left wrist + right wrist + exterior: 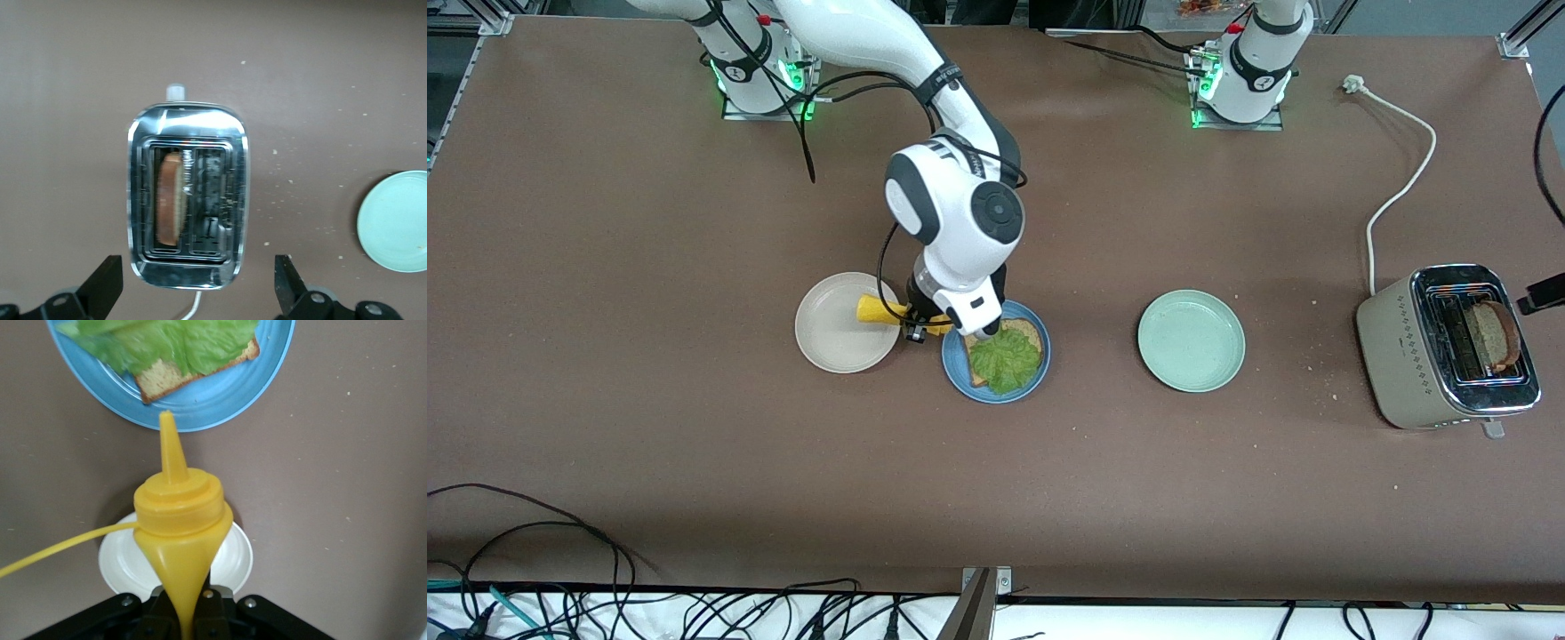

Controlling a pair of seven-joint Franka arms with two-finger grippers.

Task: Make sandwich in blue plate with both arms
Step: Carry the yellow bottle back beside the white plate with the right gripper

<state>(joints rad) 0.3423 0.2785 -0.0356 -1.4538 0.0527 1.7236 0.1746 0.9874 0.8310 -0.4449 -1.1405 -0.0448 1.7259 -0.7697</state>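
Observation:
My left gripper grips the bread slice by its exposed crust edge [1500, 332] next, to top the lettuce leaf [1005, 360] on the blue plate.
The blue plate [960, 378] lies mid-table with a brown bread slice [1030, 333] and a green lettuce leaf [1005, 360] on it. My right gripper [919, 327] is shut on a yellow squeeze bottle [876, 311], held over the gap between the beige plate and the blue plate. In the right wrist view the bottle [180, 520] is pinched flat at my right gripper [190, 620], and its nozzle points at the blue plate's rim [200, 400]. My left gripper [197, 293] is open over the toaster [188, 200], which holds another bread slice [168, 199].
A beige-white plate [827, 333] lies beside the blue plate toward the right arm's end. A pale green plate [1192, 340] lies between the blue plate and the toaster [1405, 356]. The toaster's white cord [1400, 191] runs toward the bases.

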